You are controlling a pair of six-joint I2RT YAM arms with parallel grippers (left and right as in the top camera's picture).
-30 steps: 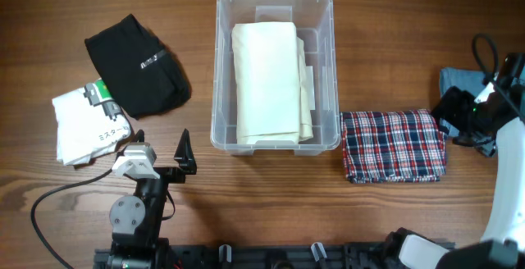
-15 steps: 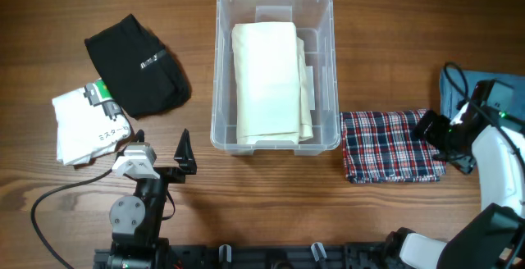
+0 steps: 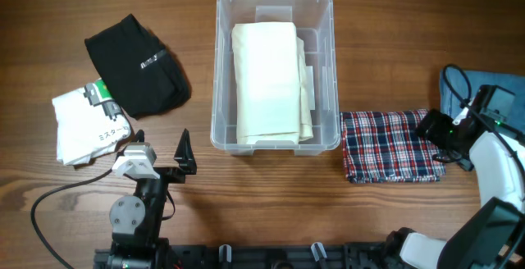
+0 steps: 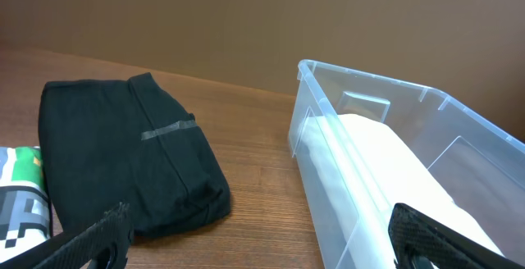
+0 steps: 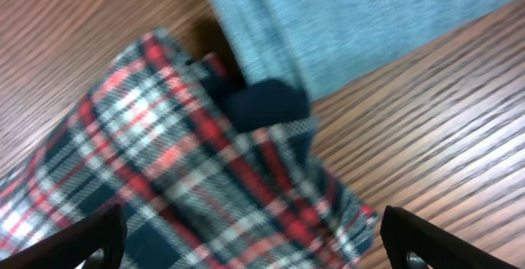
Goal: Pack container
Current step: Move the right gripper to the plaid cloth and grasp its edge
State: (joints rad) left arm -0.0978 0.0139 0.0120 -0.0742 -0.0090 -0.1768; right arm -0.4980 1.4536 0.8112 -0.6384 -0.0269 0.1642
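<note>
The right gripper will next grab the plaid cloth by its edge farthest from the container, so the rest stays free to be laid inside.
The clear plastic container (image 3: 219, 72) stands at the table's middle with a folded cream cloth (image 3: 267, 68) inside; it also shows in the left wrist view (image 4: 361, 170). A folded red and blue plaid cloth (image 3: 390, 144) lies right of it. My right gripper (image 3: 436, 134) is open at the plaid cloth's right edge; in the right wrist view its fingers (image 5: 246, 240) straddle the plaid cloth (image 5: 164, 195). My left gripper (image 3: 160, 156) is open and empty near the front edge, left of the container.
A black folded garment (image 3: 135, 66) and a white printed packet (image 3: 86, 125) lie at the left. A grey-blue cloth (image 3: 459, 84) lies at the far right behind the right arm, and it shows in the right wrist view (image 5: 344, 23).
The right arm has swung in and down from the far right edge, so its gripper now sits at the plaid cloth's right edge. The left arm has not moved.
</note>
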